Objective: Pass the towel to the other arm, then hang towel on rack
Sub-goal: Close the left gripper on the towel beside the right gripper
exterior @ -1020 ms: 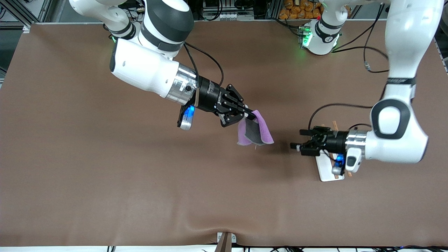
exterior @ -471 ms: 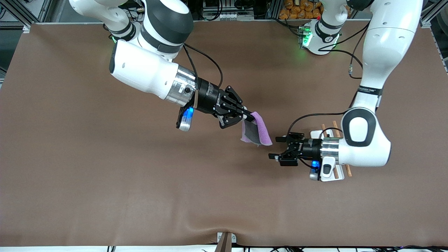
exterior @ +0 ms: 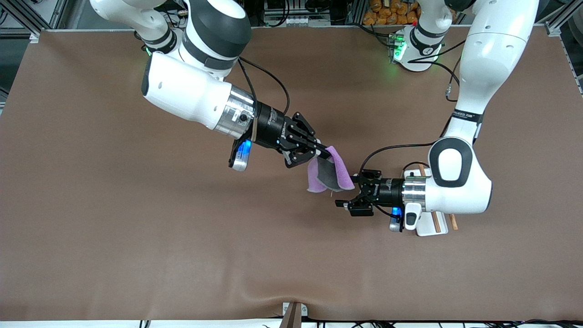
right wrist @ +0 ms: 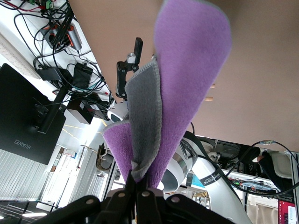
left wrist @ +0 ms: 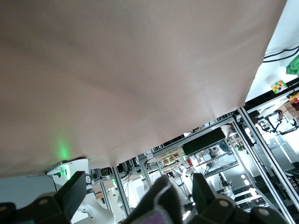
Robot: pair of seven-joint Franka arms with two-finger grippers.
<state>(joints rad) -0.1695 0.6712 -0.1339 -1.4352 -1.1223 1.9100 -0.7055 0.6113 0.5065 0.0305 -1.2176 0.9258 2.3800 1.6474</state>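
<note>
Next, my left gripper grips the towel by its lower corner [exterior: 350, 186] to hang the lilac towel on the rack [exterior: 430, 225].
The lilac towel [exterior: 336, 167], with its grey underside showing, hangs over the middle of the table. My right gripper [exterior: 324, 154] is shut on the towel's top edge. In the right wrist view the towel [right wrist: 189, 70] hangs from that shut gripper [right wrist: 141, 189]. My left gripper [exterior: 350, 190] is open at the towel's lower corner, beside the rack. In the left wrist view the towel's corner [left wrist: 161, 203] sits between the spread fingers [left wrist: 74, 191] of the left gripper [left wrist: 138, 192], and I see no contact. The rack [exterior: 430, 225] lies on the table, mostly hidden under the left arm.
The brown mat [exterior: 136, 228] covers the whole table. The rack's brown rods [exterior: 452, 222] stick out from under the left wrist. A small fixture [exterior: 294, 314] sits at the table edge nearest the front camera.
My left arm has swung from over the rack toward the towel, and its open fingers now reach the towel's lower corner. The right arm has barely moved, and the towel has swayed a little.
</note>
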